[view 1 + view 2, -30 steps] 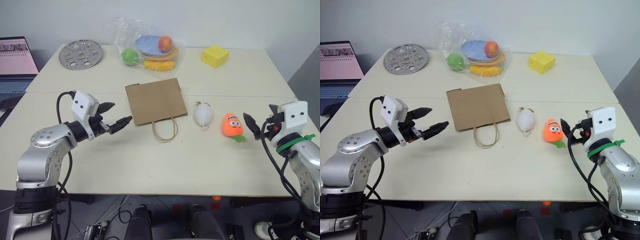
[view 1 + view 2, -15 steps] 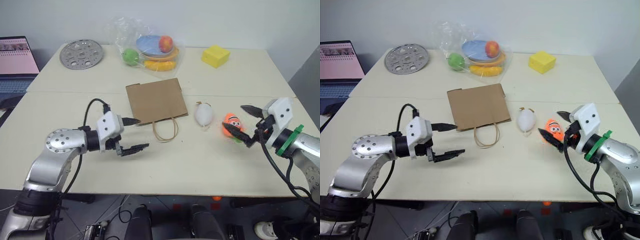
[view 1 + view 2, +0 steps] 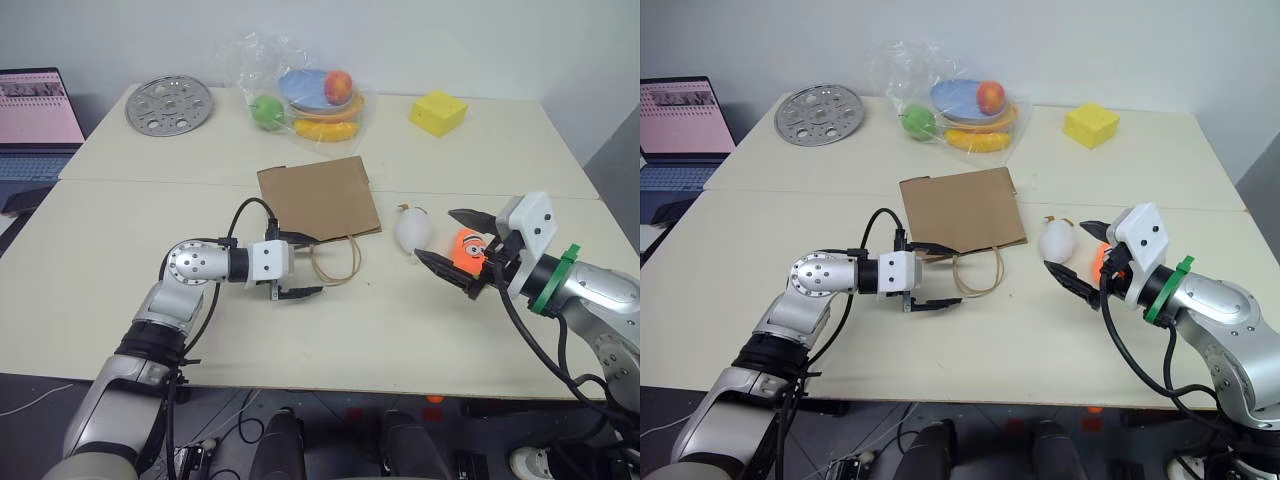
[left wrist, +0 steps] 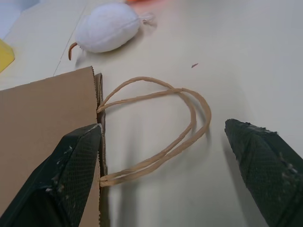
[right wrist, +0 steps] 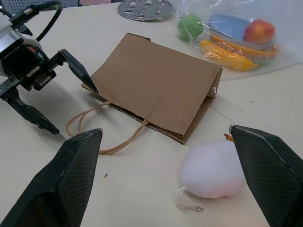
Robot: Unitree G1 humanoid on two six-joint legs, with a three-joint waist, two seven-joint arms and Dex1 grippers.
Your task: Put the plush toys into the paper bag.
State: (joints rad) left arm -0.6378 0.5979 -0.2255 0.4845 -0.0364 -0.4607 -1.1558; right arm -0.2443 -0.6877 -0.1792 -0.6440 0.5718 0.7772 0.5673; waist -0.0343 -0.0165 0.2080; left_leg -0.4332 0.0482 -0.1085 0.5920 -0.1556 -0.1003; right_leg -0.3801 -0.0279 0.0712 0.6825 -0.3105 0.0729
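Observation:
The paper bag [image 3: 318,198] lies flat and only its loops arch free, so the robot's left gripper will next grab it by the upper loop handle [image 3: 357,254].
The brown paper bag [image 3: 318,198] lies flat mid-table, its loop handles [image 3: 338,262] toward me. My left gripper [image 3: 303,266] is open and straddles the handles [image 4: 156,123]. One of its fingers [image 4: 71,175] lies at the edge of the bag's mouth. The white egg-shaped plush toy [image 3: 411,228] lies just right of the bag. Right of it is the orange plush toy [image 3: 467,248], partly hidden behind my right gripper [image 3: 440,237]. That gripper is open, points at the white toy [image 5: 210,170], and holds nothing.
At the table's far side lie a clear plastic bag of fruit [image 3: 305,100], a yellow block [image 3: 437,112] and a perforated metal disc [image 3: 168,105]. A laptop [image 3: 38,110] stands beyond the left edge. A seam [image 3: 150,182] runs across between the two tabletops.
My left gripper swung right and down to the bag's handles, rolling as it went. My right gripper moved left, in front of the orange toy and toward the white one.

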